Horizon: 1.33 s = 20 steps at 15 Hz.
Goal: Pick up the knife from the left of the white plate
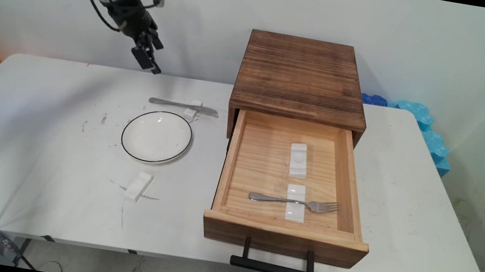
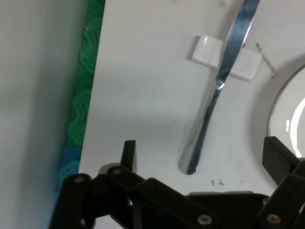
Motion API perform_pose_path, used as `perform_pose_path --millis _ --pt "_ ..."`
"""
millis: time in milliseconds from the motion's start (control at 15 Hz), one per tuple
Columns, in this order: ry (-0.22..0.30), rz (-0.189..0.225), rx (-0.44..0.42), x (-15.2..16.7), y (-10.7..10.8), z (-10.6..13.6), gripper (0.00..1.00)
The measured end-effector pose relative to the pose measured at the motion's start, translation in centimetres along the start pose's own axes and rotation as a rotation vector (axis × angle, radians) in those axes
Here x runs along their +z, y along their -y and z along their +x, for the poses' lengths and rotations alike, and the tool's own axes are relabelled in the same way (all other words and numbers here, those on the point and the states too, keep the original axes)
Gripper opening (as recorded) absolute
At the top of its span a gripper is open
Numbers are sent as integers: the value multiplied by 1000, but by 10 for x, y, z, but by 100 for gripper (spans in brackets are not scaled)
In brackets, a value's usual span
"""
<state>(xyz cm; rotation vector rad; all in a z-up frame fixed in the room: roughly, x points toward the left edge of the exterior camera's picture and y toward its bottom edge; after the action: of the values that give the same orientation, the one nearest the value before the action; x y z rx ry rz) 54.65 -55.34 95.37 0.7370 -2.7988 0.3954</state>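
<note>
The silver knife needs to go on the bare rest in the drawer, so my gripper should grab it by its handle (image 1: 166, 102) next.
My gripper (image 1: 151, 57) hangs open in the air above the table's far left part, holding nothing. Below it, a butter knife (image 1: 184, 106) lies across a small white rest (image 1: 192, 109). In the hand view the knife (image 2: 214, 95) runs up between the open fingers (image 2: 128, 152), its handle end nearest me, and its rest (image 2: 206, 49) lies farther up. A white plate with a black rim (image 1: 157, 136) sits just in front of the knife, and its rim (image 2: 274, 107) shows at the right of the hand view.
A second white rest (image 1: 139, 186) lies loose in front of the plate. A dark wooden box (image 1: 301, 75) stands mid-table with its drawer (image 1: 225, 162) pulled out. Inside, a fork (image 1: 262, 197) lies on a rest (image 1: 294, 212), with a bare rest (image 1: 299, 154) behind. Blue foam (image 1: 428, 129) lines the right edge.
</note>
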Motion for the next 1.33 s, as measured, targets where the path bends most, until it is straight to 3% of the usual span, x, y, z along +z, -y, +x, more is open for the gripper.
perform_pose_path --millis 400,733,1333 --pt "33 -23 35 41 1 12 100" --pt "51 -64 125 70 0 22 100" --pt "64 -100 247 104 6 30 100"
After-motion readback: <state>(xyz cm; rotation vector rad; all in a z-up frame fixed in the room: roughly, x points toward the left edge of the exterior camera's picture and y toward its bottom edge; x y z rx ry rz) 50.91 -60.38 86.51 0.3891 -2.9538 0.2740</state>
